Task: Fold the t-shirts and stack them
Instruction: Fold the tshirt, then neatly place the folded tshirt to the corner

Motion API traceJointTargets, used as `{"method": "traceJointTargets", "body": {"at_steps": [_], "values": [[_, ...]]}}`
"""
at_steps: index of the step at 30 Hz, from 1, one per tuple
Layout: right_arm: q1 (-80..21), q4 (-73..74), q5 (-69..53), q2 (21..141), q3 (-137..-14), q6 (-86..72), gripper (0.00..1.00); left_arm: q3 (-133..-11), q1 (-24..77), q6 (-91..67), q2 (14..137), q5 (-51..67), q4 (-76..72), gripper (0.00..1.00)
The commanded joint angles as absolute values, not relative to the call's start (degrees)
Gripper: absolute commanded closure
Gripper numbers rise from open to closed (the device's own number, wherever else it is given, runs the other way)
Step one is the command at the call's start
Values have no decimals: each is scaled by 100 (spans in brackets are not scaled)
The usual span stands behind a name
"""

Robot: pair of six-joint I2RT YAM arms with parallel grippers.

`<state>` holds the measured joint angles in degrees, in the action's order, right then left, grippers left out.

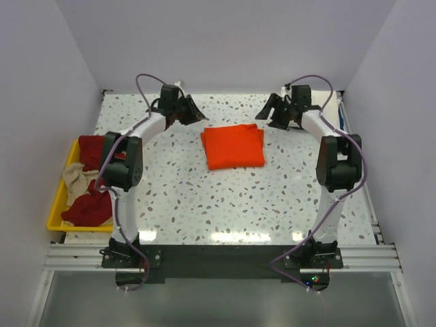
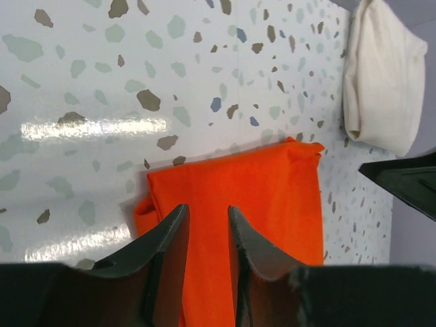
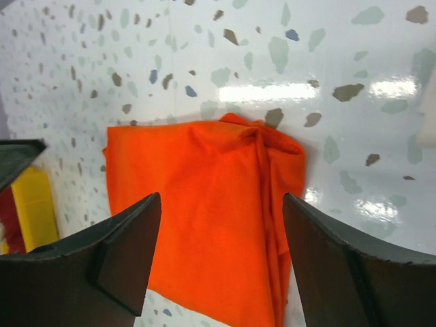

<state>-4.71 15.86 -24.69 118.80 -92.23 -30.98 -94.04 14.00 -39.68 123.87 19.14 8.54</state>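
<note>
My right gripper grabs the orange t-shirt's layers together near its far corner [image 1: 258, 131] beside the cream-white t-shirt [image 1: 325, 108] next, to stack it there still folded.
A bright orange t-shirt [image 1: 233, 146] lies folded into a rectangle on the speckled table, at centre back. It also shows in the left wrist view [image 2: 272, 197] and the right wrist view [image 3: 204, 225]. My left gripper [image 1: 194, 112] hovers above its far left corner, jaws a narrow gap apart and empty [image 2: 207, 208]. My right gripper [image 1: 271, 112] hovers above its far right corner, jaws wide open and empty [image 3: 221, 197]. A cream-white t-shirt [image 2: 381, 75] lies folded further right. Dark red t-shirts [image 1: 92, 150] and a beige one [image 1: 78, 178] lie crumpled in the tray.
A yellow plastic tray [image 1: 58, 204] sits at the table's left edge and shows in the right wrist view [image 3: 37, 204]. White walls enclose the table on three sides. Both arm bases stand at the near edge.
</note>
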Motion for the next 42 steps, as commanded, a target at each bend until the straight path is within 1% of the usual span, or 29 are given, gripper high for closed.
{"method": "traceJointTargets", "body": {"at_steps": [1, 4, 6, 9, 13, 18, 21, 22, 24, 25, 26, 28, 29, 30, 33, 37, 42], "values": [[-457, 2232, -2083, 11821, -9185, -2426, 25, -9090, 1371, -4209, 11418, 2065, 809, 66], [-492, 2233, -1952, 11707, -8861, -2224, 22, -8581, 1389, -4376, 10847, 2135, 730, 66], [-527, 2119, -1907, 11602, -8684, -2118, 18, -8316, 1415, -4403, 10383, 2162, 668, 66], [-571, 2039, -2056, 11663, -8552, -2048, 15, -7762, 1485, -4473, 9794, 2215, 563, 66], [-764, 2021, -2022, 11830, -8508, -1995, 15, -6990, 1573, -4360, 9116, 2189, 650, 65], [-1151, 2004, -1794, 11865, -8385, -2021, 17, -6373, 1573, -4079, 8308, 2153, 931, 64], [-1371, 2126, -1416, 11874, -8385, -2065, 25, -6118, 1564, -3719, 7921, 2031, 1307, 64], [-1467, 2144, -1293, 11874, -8385, -2065, 27, -6056, 1556, -3500, 7806, 1813, 1440, 64], [-1538, 2171, -1082, 11953, -8402, -2127, 35, -5960, 1538, -3358, 7507, 1609, 1634, 64], [-1599, 2180, -1029, 11979, -8481, -2144, 40, -5881, 1521, -3236, 7428, 1539, 1696, 64], [-1626, 2214, -959, 12023, -8525, -2197, 53, -5871, 1521, -3173, 7340, 1486, 1748, 65], [-1687, 2276, -652, 12085, -8613, -2241, 76, -5818, 1529, -2980, 7172, 1258, 1933, 67], [-1714, 2337, -494, 12102, -8648, -2276, 93, -5810, 1521, -2910, 7059, 1152, 2090, 68], [-1714, 2364, -318, 12103, -8675, -2285, 99, -5792, 1529, -2840, 6997, 1047, 2161, 70], [-1714, 2496, 139, 12041, -8833, -2268, 100, -5687, 1521, -2514, 6786, 564, 2398, 74], [-1714, 2934, 675, 12084, -9533, -2093, 100, -5485, 1521, -2198, 6557, -147, 2514, 76], [-1705, 3567, 1326, 12445, -10545, -1802, 100, -5230, 1521, -2162, 6425, -369, 2373, 78]]}}
